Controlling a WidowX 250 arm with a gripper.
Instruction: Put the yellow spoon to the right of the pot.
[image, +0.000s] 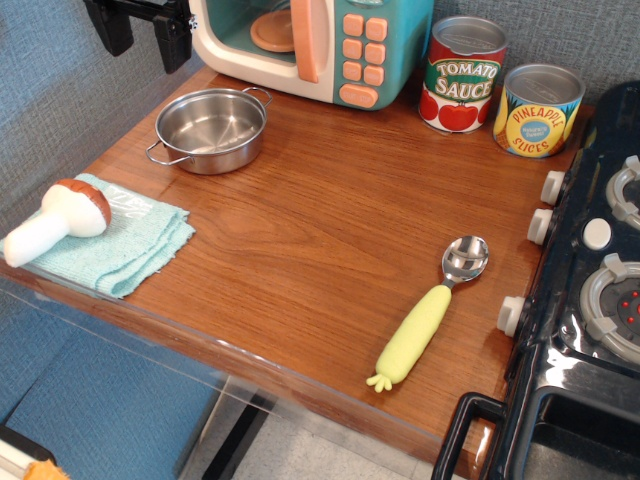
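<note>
My gripper grabs the yellow spoon by its pale yellow-green handle (416, 332) next, to set the spoon beside the pot (210, 128).
The yellow spoon (425, 318) lies flat on the wooden table near the front right, with its silver bowl pointing to the back and its pale yellow-green handle toward the front edge. The pot (210, 128), small, round and steel with two loop handles, stands empty at the back left. The spoon is far to the right of the pot and nearer the front. My black gripper (143, 38) hangs at the top left, above and behind the pot, partly cut off by the frame. Its two fingers stand apart with nothing between them.
A toy microwave (310, 45) stands at the back. A tomato sauce can (462, 75) and a pineapple slices can (538, 110) stand to its right. A black toy stove (590, 290) borders the right side. A toy mushroom (60, 220) lies on a teal cloth (130, 245) at the left edge.
</note>
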